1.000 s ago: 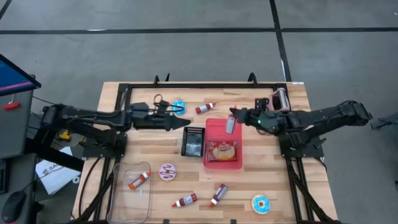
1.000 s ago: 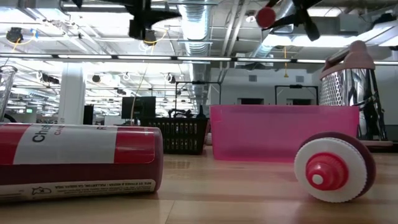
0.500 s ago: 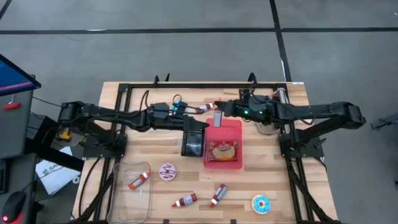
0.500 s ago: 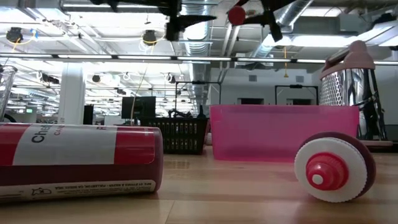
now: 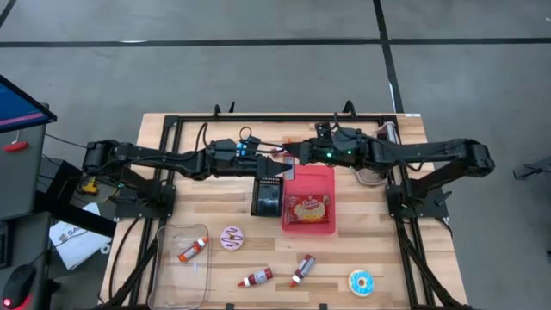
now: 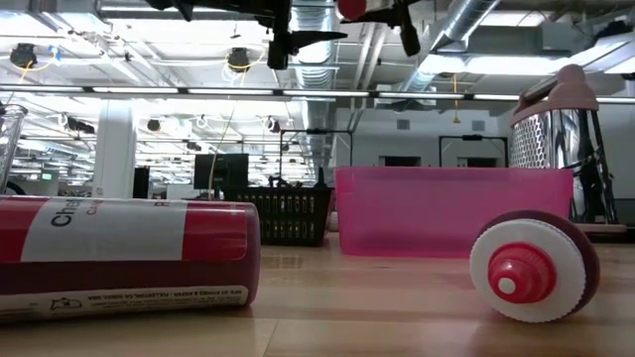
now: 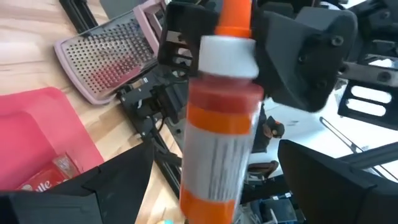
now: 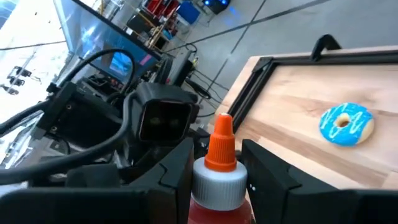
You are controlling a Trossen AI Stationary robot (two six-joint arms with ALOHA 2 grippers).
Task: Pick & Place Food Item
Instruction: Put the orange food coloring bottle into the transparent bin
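My left gripper grabs the orange food coloring bottle's labelled body (image 7: pixel 214 162) next, to place the bottle in the clear tub.
An orange food coloring bottle (image 7: pixel 221 124) with an orange and white label, white collar and orange nozzle is held high above the middle of the table, with my right gripper (image 8: pixel 221 177) shut on it. In the high view the bottle (image 5: pixel 288 170) shows small between the two arms. My left gripper (image 7: pixel 211 199) is open and faces the right one. Its fingers stand on either side of the bottle's lower half without touching it. In the low view both grippers hang at the top edge, the left gripper (image 6: pixel 288 38) beside the bottle's end. My right gripper pinches the bottle between its two fingers (image 8: pixel 177 168) at its capped end, about the white collar (image 8: pixel 217 179). The nozzle (image 8: pixel 221 146) sticks out past the fingers. The bottle is lifted clear of the table, its body reaching out toward my left gripper.
Below the grippers lie a pink tray (image 5: pixel 323 176) with a cracker pack and a black basket (image 5: pixel 267 196). A grater (image 7: pixel 106 65) and a blue donut (image 8: pixel 345 123) lie toward the far edge. Near the front are a clear tub (image 5: pixel 182 258), more bottles and donuts.
Both arms have reached toward the table's middle and now meet there. My right gripper has carried the bottle toward the left edge, turning as it went. My left gripper has gone toward the right edge until its fingers flank the bottle.
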